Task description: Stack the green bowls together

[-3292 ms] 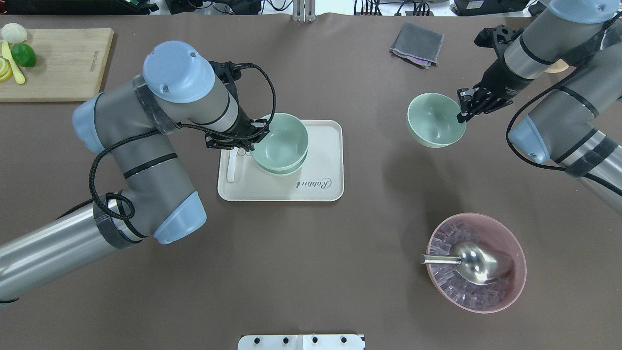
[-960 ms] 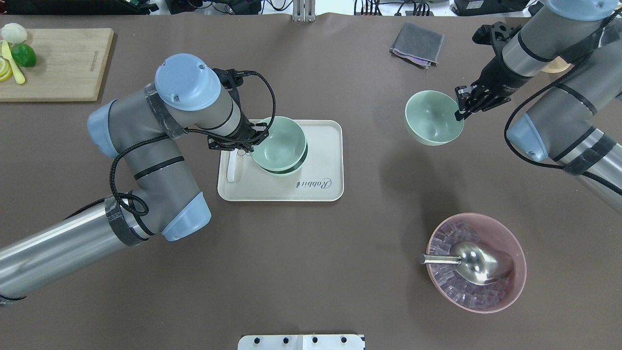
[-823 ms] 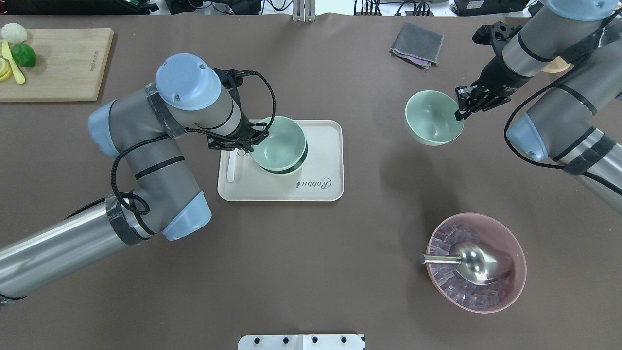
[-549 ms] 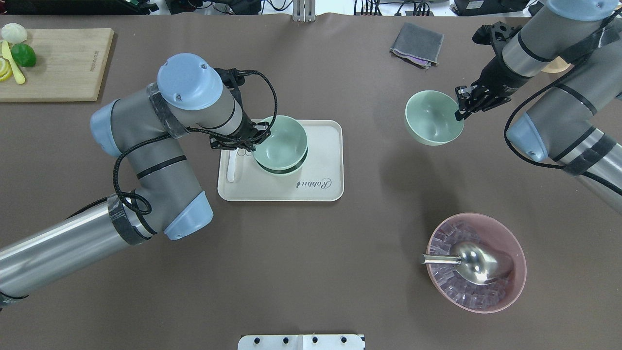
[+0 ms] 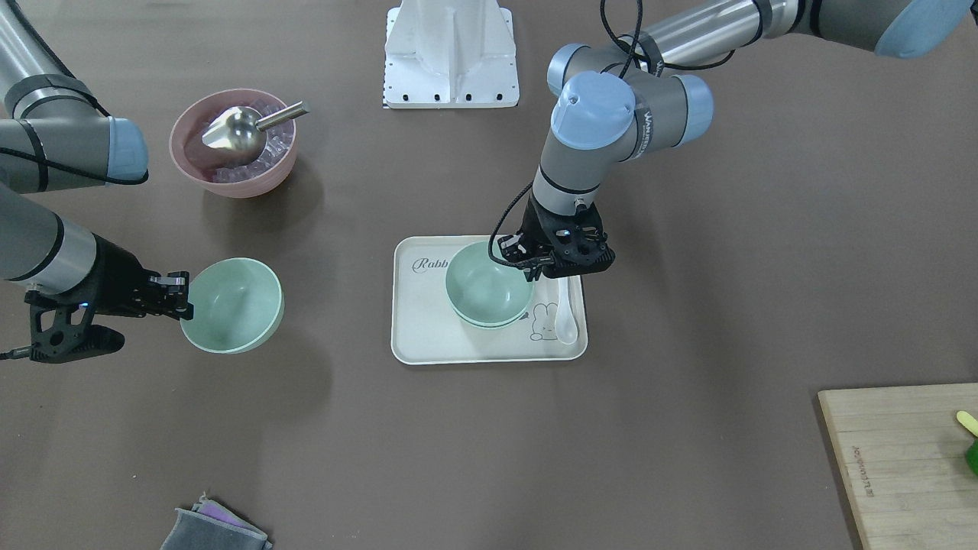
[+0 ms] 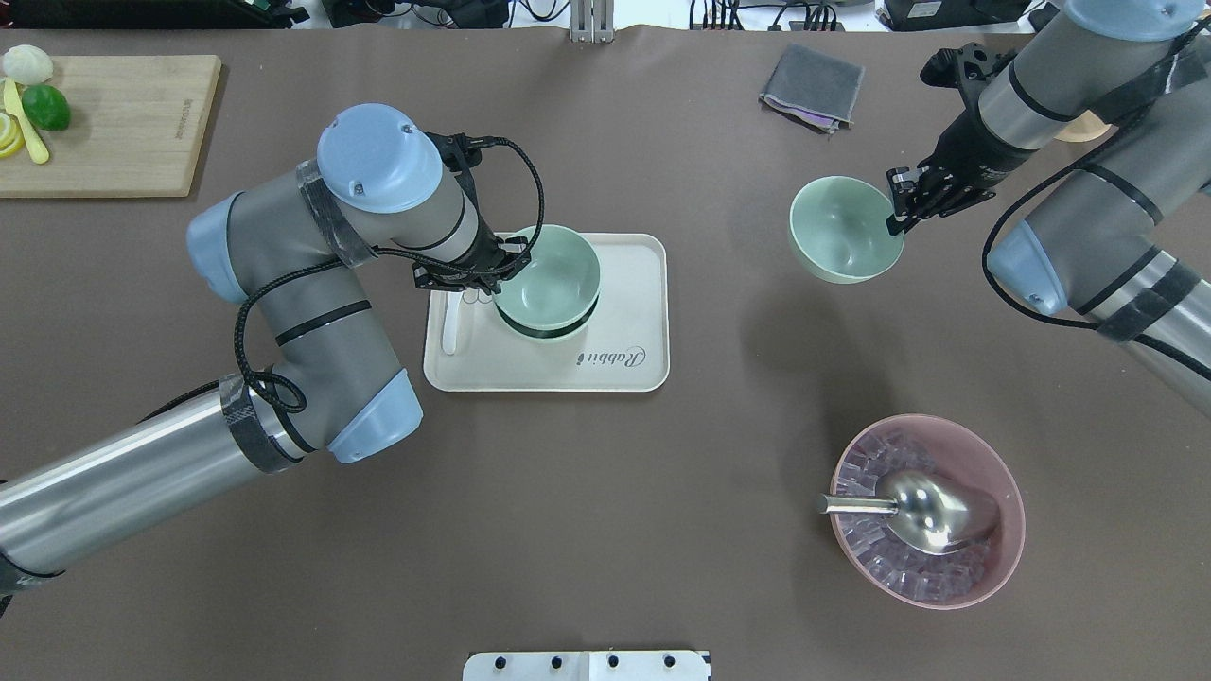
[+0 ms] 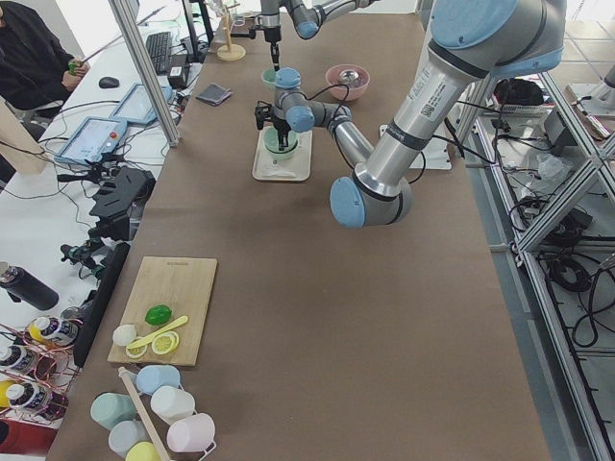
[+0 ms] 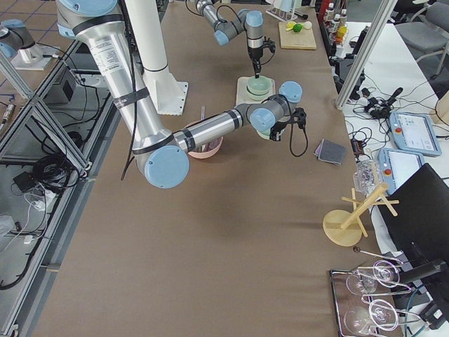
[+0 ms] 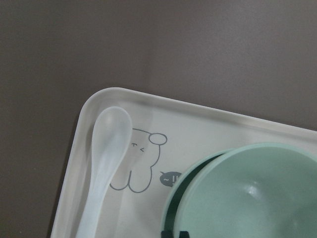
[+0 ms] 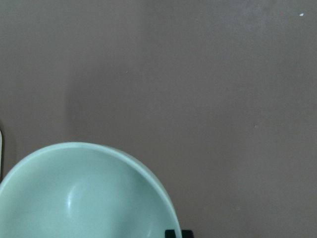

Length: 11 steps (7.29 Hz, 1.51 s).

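Note:
The upper green bowl [image 5: 486, 283] sits down inside the lower green bowl's rim [image 5: 495, 325] and would rest nested, so it is time for my left gripper to open now.
On the cream tray [image 6: 624, 364] sits one green bowl [image 6: 560, 333], of which only the rim shows. Over it, nested or just above, is a second green bowl [image 6: 549, 272] [image 5: 483, 286] [image 9: 257, 198]. My left gripper [image 6: 492, 284] [image 5: 533, 269] is shut on that bowl's left rim. Far to the right, a third green bowl [image 6: 845, 232] [image 5: 233, 305] [image 10: 84, 198] hangs tilted above the table. My right gripper [image 6: 895, 223] [image 5: 183, 302] is shut on its right rim.
A white spoon [image 6: 451, 326] lies on the tray's left side beside my left gripper. A pink bowl [image 6: 1003, 530] of ice with a metal scoop stands front right. A grey cloth [image 6: 812, 85] lies at the back, and a wooden cutting board [image 6: 114, 123] with fruit sits back left.
My left arm has swung a little to the right and its bowl has come down closer onto the bowl in the tray. The right gripper and its bowl have barely moved.

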### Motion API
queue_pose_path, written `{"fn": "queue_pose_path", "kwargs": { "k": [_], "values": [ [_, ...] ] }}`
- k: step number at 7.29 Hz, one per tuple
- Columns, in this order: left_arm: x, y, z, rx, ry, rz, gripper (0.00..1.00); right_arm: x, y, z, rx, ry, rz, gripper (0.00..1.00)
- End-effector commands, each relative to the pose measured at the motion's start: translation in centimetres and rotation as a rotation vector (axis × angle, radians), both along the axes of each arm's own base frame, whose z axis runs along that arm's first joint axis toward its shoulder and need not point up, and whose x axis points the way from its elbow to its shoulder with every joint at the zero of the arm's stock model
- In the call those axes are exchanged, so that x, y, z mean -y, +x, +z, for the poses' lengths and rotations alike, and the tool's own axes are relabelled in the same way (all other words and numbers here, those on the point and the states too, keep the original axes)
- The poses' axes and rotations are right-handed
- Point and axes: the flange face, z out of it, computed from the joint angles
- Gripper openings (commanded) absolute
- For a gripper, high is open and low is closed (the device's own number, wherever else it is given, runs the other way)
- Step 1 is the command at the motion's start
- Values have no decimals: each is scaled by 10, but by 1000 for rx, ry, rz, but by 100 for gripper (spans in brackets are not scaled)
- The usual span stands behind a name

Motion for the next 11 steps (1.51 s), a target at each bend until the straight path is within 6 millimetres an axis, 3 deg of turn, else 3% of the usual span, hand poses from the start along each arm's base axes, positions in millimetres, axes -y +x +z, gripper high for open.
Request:
{"fn": "queue_pose_path", "kwargs": {
  "k": [1, 2, 3, 4, 6, 8, 9, 11],
  "values": [
    [0, 0, 0, 0, -2, -1, 0, 0, 0, 1, -1, -1, 0, 0],
    [0, 0, 0, -2, -2, -2, 0, 0, 0, 1, -1, -1, 0, 0],
    [1, 0, 1, -6, 5, -1, 26, 0, 0, 1, 0, -2, -1, 0],
    [1, 0, 0, -9, 3, -4, 92, 0, 0, 0, 1, -1, -1, 0],
    [9, -11, -3, -26, 19, -18, 98, 0, 0, -3, 4, -4, 3, 0],
    [28, -34, -1, -28, 21, -48, 98, 5, -6, -22, 18, -21, 28, 0],
    [39, -50, 4, -37, -1, -40, 98, 5, -10, -31, 23, -23, 34, 0],
    [50, -116, 28, -50, 46, 20, 98, 4, -26, -55, 38, -44, 47, 0]
  ]
}}
